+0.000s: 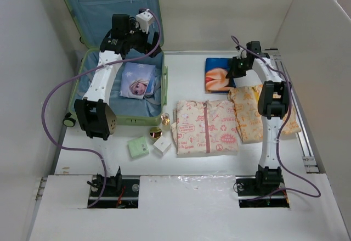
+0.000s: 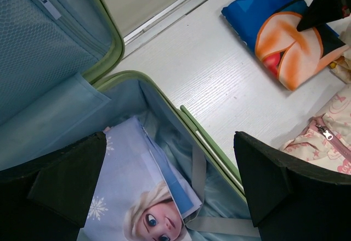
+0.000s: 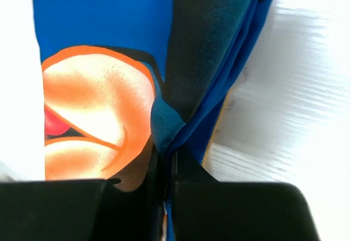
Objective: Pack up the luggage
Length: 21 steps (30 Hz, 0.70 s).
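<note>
The left gripper picks up the blue and orange cloth by its free edge [image 1: 207, 78] [image 2: 259, 50] next, leaving the cloth's body free to enter the luggage.
The light green luggage [image 1: 163, 90] lies open at the far left, its lid [image 1: 109, 2] upright and its lining light blue. A pale blue folded cloth with a cartoon face [image 1: 138, 82] lies inside it; it also shows in the left wrist view [image 2: 129, 197]. My left gripper [image 2: 170, 186] hangs open and empty high over the luggage's far right corner. My right gripper [image 3: 167, 161] is shut on the edge of a blue and orange folded cloth [image 3: 104, 87], which lies on the table at the far middle [image 1: 219, 75].
A pink printed garment [image 1: 205, 127] and a yellow printed one [image 1: 249, 112] lie right of the luggage. A green packet [image 1: 138, 146], a white box [image 1: 162, 145] and two small round items [image 1: 156, 133] sit near the luggage's front. White walls enclose the table.
</note>
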Motion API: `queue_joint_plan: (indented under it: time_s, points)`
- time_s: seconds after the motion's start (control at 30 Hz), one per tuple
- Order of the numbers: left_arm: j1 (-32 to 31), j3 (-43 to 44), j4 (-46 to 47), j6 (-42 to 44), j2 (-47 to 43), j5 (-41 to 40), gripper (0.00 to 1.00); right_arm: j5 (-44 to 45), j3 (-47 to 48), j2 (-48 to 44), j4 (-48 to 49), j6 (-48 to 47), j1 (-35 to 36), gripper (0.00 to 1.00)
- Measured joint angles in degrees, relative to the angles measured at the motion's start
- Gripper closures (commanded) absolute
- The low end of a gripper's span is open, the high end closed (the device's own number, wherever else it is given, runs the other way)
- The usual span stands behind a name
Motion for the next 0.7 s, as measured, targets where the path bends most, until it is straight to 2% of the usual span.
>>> queue_joint_plan:
  time_s: [0.1, 0.23, 0.4, 0.53, 0.7]
  points:
    - [0.00, 0.00, 0.00, -0.31, 0.00, 0.70, 0.05, -4.17, -0.96, 0.02, 1.22, -0.35, -0.15, 1.00]
    - [-0.17, -1.11, -0.07, -0.09, -0.24, 2.78, 0.14, -13.49, -8.63, -1.92, 9.40, 1.03, -0.46, 1.00]
    - [-2.27, -5.01, -0.72, 0.35, -0.46, 4.55, 0.14, -19.98, -16.15, -6.21, 17.07, 6.82, -0.17, 1.00]
    - [-5.70, -8.31, 0.59, -0.81, -0.46, 6.32, 0.12, -22.01, -16.15, -9.88, 20.24, 9.81, 0.66, 1.00]
    - [-8.28, -11.13, 6.78, -7.41, -0.33, 10.21, 0.10, -22.86, -15.85, -16.15, 22.10, 11.19, 2.12, 1.00]
